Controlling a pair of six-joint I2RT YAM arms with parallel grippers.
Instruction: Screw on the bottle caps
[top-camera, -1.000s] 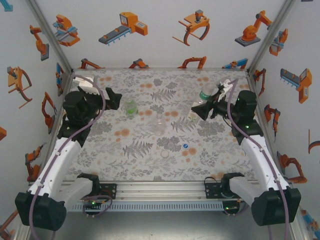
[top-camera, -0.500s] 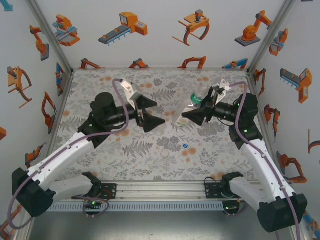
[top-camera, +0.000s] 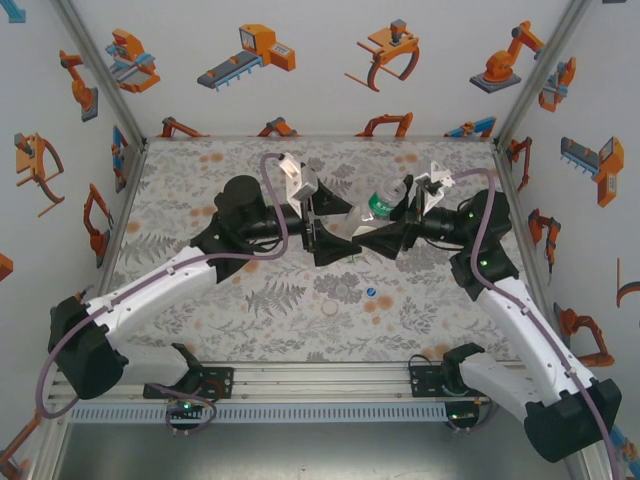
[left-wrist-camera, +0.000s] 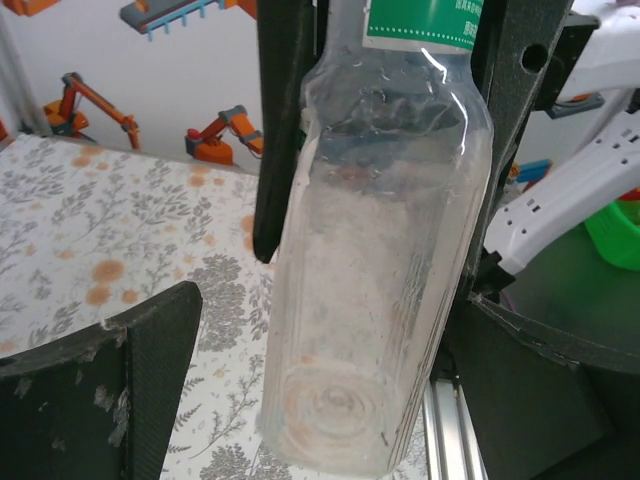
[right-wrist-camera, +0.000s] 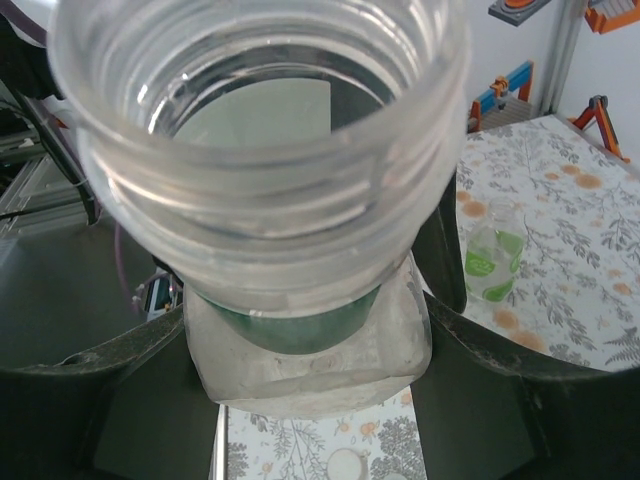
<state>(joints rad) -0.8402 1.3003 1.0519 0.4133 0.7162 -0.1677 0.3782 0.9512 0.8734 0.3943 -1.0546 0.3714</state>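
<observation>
The left gripper will next grab the lower body of the tall clear bottle (top-camera: 368, 212), near its base. The bottle's opening stays free for the cap.
My right gripper (top-camera: 374, 232) is shut on a tall clear bottle (top-camera: 368, 212) with a green band, holding it tilted above the table's middle. In the right wrist view its uncapped mouth (right-wrist-camera: 262, 110) faces the camera, and the right gripper (right-wrist-camera: 300, 355) clamps the body below the band. My left gripper (top-camera: 322, 234) is open, and the bottle's base (left-wrist-camera: 345, 400) hangs between its jaws (left-wrist-camera: 335, 330). The left finger (left-wrist-camera: 140, 380) stands apart from the bottle; the right finger (left-wrist-camera: 530, 400) is close beside it. A blue cap (top-camera: 371, 292) and a pale cap (top-camera: 330, 308) lie on the table.
A squat green bottle (right-wrist-camera: 492, 262) stands on the flowered table (top-camera: 200, 300), to the right in the right wrist view. The pale cap (right-wrist-camera: 345, 465) lies below the held bottle. Walls with robot pictures enclose three sides, and a metal rail (top-camera: 320, 380) runs along the near edge.
The left arm has swung right to the table's middle, its open jaws now round the bottle's base. The right gripper has carried the bottle left to meet it.
</observation>
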